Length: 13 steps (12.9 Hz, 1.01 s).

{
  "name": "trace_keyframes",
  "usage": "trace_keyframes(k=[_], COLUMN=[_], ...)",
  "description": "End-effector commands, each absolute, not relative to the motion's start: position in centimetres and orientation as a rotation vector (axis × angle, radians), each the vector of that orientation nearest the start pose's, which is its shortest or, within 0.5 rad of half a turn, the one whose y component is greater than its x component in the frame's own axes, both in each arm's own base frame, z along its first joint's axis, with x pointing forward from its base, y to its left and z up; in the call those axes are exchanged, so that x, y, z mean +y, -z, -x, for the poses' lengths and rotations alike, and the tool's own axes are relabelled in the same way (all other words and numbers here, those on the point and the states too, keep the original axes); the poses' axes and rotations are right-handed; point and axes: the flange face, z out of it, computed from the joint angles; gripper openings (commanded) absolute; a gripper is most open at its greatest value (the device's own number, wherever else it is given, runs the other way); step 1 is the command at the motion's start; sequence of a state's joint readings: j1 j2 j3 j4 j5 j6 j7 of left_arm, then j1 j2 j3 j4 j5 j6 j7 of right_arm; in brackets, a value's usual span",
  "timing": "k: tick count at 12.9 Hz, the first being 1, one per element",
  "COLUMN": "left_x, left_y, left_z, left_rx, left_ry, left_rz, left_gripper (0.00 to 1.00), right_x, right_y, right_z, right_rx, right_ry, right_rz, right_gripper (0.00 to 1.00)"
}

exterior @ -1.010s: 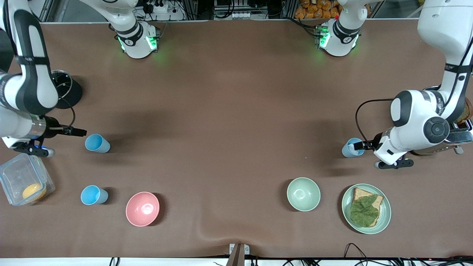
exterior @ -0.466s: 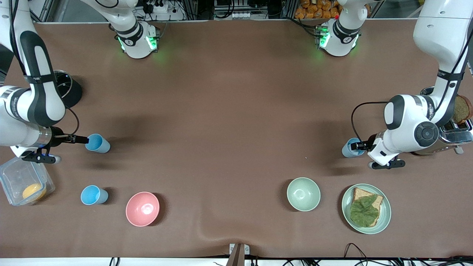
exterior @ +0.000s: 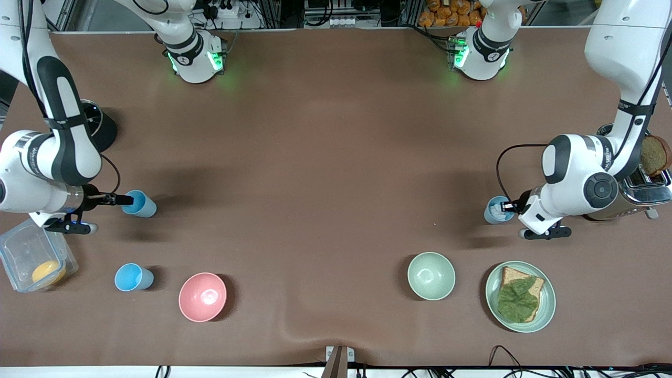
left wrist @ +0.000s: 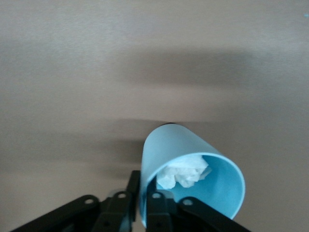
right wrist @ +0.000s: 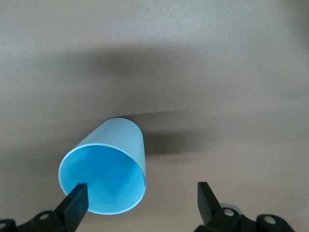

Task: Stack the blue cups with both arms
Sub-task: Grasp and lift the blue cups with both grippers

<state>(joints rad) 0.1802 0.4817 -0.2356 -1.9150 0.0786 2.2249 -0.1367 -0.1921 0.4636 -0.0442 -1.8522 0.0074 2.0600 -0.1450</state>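
Observation:
The sky blue cup should be grabbed by its rim (exterior: 136, 192) with my right gripper, so that I can stack the sky blue cup with the paler cup (exterior: 494, 211).
A paler blue cup (exterior: 494, 211) holding crumpled white paper stands at the left arm's end of the table. My left gripper (exterior: 505, 206) is shut on its rim wall, one finger inside and one outside, as the left wrist view shows of the cup (left wrist: 193, 186) and the gripper (left wrist: 145, 180). A sky blue cup (exterior: 142, 205) stands at the right arm's end. My right gripper (exterior: 127, 199) is open at its rim; in the right wrist view one finger lies over the mouth of the cup (right wrist: 104, 174) and the other stands well outside, the gripper (right wrist: 140, 197) wide open. Another sky blue cup (exterior: 131, 277) stands nearer to the camera.
A pink bowl (exterior: 202, 296) sits beside the nearer sky blue cup. A pale green bowl (exterior: 431, 275) and a plate (exterior: 547, 310) with bread and lettuce lie nearer the camera than the paler cup. A toaster (exterior: 648, 191) and a clear box (exterior: 21, 252) stand at the table's ends.
My right gripper has moved in to the sky blue cup's rim. My left gripper has moved onto the paler cup's rim, and that cup has shifted slightly toward the table's middle.

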Motion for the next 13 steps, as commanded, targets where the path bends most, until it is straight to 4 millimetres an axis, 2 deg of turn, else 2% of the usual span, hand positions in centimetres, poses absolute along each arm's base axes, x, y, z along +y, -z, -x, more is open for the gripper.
trace_keyframes(k=[1,3,5,7,8,11,12,13], left_x=[-5.1,-6.9,-10.5,-15.7,-17.9,-25.7,-28.6,-30.9], left_y=[-26.0,-27.1,-28.4,-29.6,-30.3,-32.6,-33.1,-33.2], left_z=[-60.6,-60.6,-60.3,-59.5,-59.1,-57.5,-56.5,-55.5], left_rx=[0.001,0.023,-0.038,-0.094,-0.119,-0.212,-0.221,-0.242], left_ry=[-0.23,-0.212,-0.196,-0.19,-0.185,-0.166,-0.168,-0.176], left_rz=[3.164,3.185,3.209,3.232,3.243,3.262,3.262,3.255], left_gripper=[0.0,0.0,0.0,0.0,0.0,0.0,0.0,0.0], right_x=[-13.5,-13.8,-14.1,-14.2,-14.2,-14.2,-14.1,-14.1], right_y=[-24.0,-23.3,-22.4,-21.6,-21.5,-21.2,-21.2,-21.2], right_z=[-59.9,-59.7,-59.6,-59.5,-59.5,-59.3,-59.3,-59.3], right_rx=[0.11,0.093,0.056,0.051,0.051,0.062,0.064,0.064], right_ry=[-0.405,-0.416,-0.416,-0.434,-0.436,-0.443,-0.441,-0.441], right_rz=[3.078,3.074,3.068,3.063,3.062,3.055,3.052,3.052], right_gripper=[1.0,1.0,1.0,1.0,0.85,0.2,0.06,0.0])
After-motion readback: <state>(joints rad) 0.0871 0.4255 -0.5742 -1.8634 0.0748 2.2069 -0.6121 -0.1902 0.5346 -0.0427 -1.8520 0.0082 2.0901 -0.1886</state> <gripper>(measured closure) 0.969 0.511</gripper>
